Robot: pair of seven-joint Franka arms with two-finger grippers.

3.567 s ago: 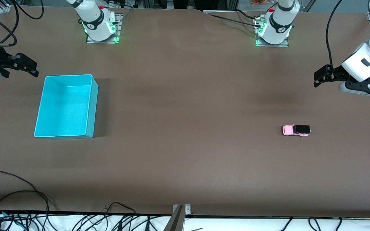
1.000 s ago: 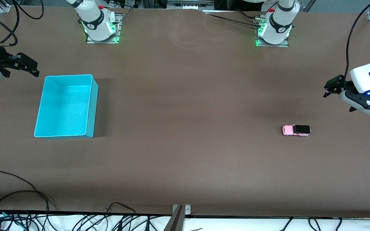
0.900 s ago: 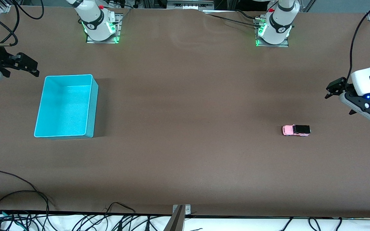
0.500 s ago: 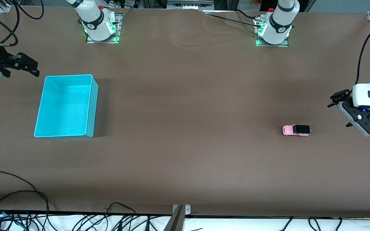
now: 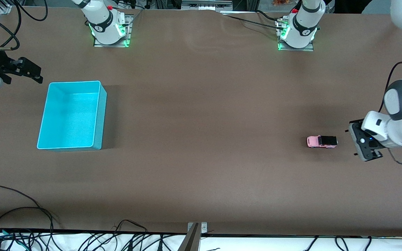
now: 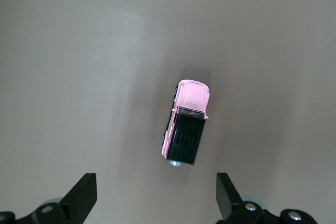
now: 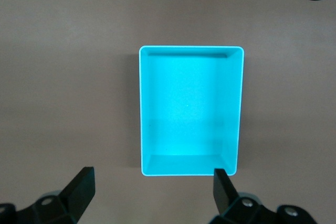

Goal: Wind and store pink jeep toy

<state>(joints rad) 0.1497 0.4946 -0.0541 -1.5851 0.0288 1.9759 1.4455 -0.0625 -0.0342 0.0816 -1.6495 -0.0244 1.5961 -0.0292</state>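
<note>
My left gripper needs to wind up the pink jeep toy (image 5: pixel 321 141). It will grip the toy next by the sides of its black roof panel (image 5: pixel 328 140).
The pink jeep toy (image 5: pixel 321 141) stands on the brown table toward the left arm's end, pink hood and black roof panel showing. My left gripper (image 5: pixel 350 142) hangs low over the table just beside the jeep's black end, fingers wide open and empty. In the left wrist view the jeep (image 6: pixel 185 129) lies a little ahead of the open gripper (image 6: pixel 155 182), not between its fingertips. My right gripper (image 5: pixel 39 77) waits open and empty at the right arm's end. In the right wrist view that gripper (image 7: pixel 152 182) looks down on the cyan bin (image 7: pixel 191 49).
The cyan bin (image 5: pixel 68 118) is empty and sits toward the right arm's end. Both arm bases (image 5: pixel 108 28) (image 5: pixel 297 31) stand along the table's edge farthest from the front camera. Loose cables (image 5: pixel 19 209) and a metal bracket (image 5: pixel 195 230) lie at the nearest edge.
My left arm has swung down and turned, bringing its open gripper from higher up at the table's end to just beside the jeep. The jeep, the bin and the right arm have not moved.
</note>
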